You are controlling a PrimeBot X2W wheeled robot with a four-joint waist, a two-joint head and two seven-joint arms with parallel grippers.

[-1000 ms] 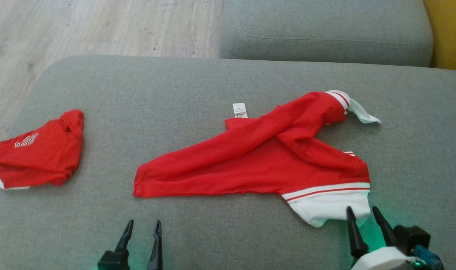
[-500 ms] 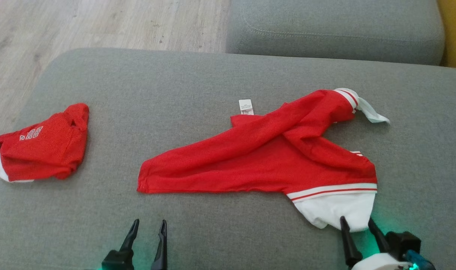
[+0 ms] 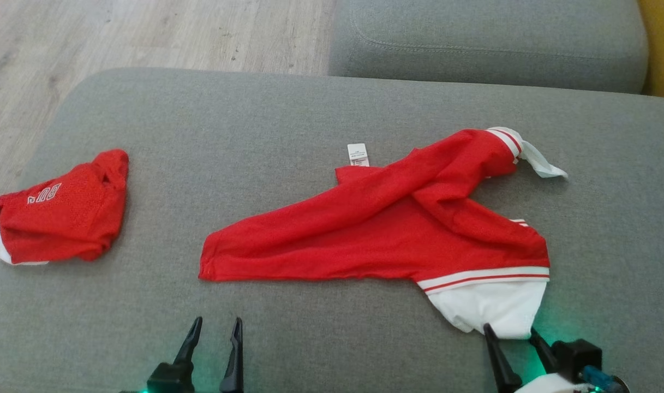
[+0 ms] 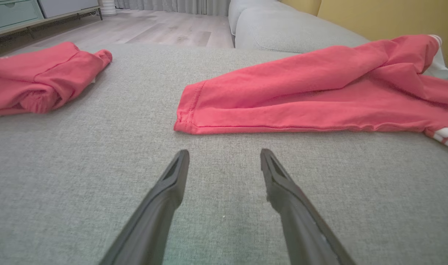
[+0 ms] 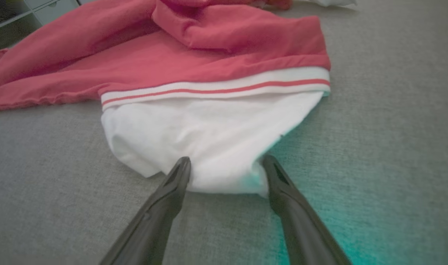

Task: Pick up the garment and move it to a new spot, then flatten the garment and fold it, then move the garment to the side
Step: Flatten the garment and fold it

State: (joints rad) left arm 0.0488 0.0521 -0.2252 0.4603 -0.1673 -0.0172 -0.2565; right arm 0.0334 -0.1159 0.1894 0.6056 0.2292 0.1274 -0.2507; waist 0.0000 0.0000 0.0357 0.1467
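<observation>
The garment lies slack and creased (image 3: pixel 349 229), so I will next use my left gripper to pinch its red hem corner (image 3: pixel 206 274), which lies on the cushion just ahead of the open fingers.
The garment (image 3: pixel 392 234) is red with white striped cuffs and lies loosely spread and creased across the grey cushion (image 3: pixel 288 120). Its white end (image 3: pixel 490 308) points toward me at the right. My right gripper (image 3: pixel 509 328) is open with its tips at that white end's near edge. In the right wrist view the white cloth (image 5: pixel 209 136) bulges between the fingers of my right gripper (image 5: pixel 227 160). My left gripper (image 3: pixel 217 322) is open and holds nothing, a little short of the red hem corner (image 4: pixel 187 123), as my left gripper (image 4: pixel 224 152) shows over bare cushion.
A second red garment (image 3: pixel 59 218) lies folded at the cushion's left edge, also visible as a red bundle (image 4: pixel 36 81). Wooden floor (image 3: pixel 146 33) lies beyond the left and far edges. Another grey cushion (image 3: pixel 490 43) sits behind, with a yellow sofa cushion (image 3: pixel 662 43) at far right.
The head camera shifted slightly. My right gripper drew back toward me, from over the white end to its near edge. The left gripper and the garment stayed put.
</observation>
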